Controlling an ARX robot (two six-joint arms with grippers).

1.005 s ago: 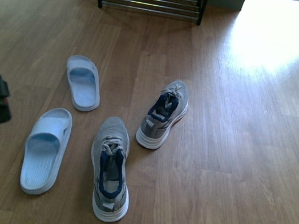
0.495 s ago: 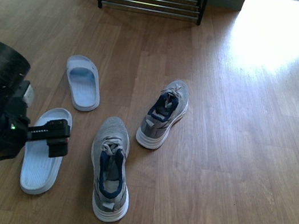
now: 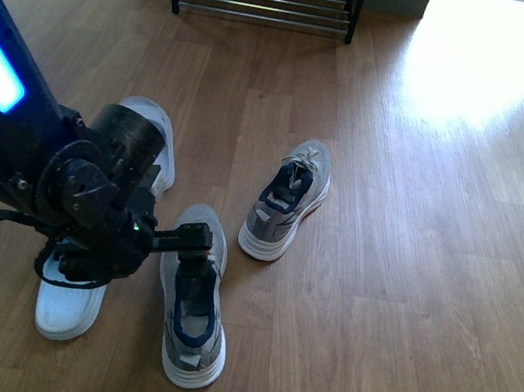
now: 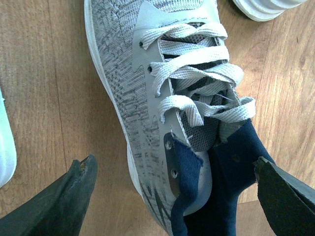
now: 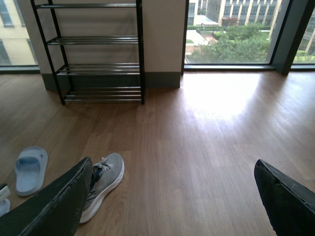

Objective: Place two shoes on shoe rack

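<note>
I should place the grey sneaker on the shoe rack (image 3: 265, 4), so I need to pick it up next with my left gripper by its navy-lined collar (image 3: 193, 311).
Two grey knit sneakers lie on the wood floor, the near one (image 3: 193, 311) and the far one (image 3: 287, 200). My left gripper (image 3: 190, 249) hangs open over the near sneaker's laces and collar. In the left wrist view that sneaker (image 4: 162, 98) fills the frame, with the left gripper (image 4: 172, 196) spread to either side of its navy-lined opening and not touching it. Two pale blue slides (image 3: 157, 127) (image 3: 64, 308) are mostly hidden by the arm. The shoe rack (image 3: 265, 4) stands at the far wall. My right gripper (image 5: 172, 206) is open on nothing, facing the shoe rack (image 5: 98, 49) and the far sneaker (image 5: 106, 184).
A slide (image 5: 30, 169) lies left of the far sneaker in the right wrist view. A bright sunlit patch (image 3: 490, 54) covers the floor right of the rack. A large window (image 5: 236, 34) stands beside the rack's wall.
My left arm has swung in from the left edge to above the near sneaker, and it now covers most of both slides. The shoes have not moved.
</note>
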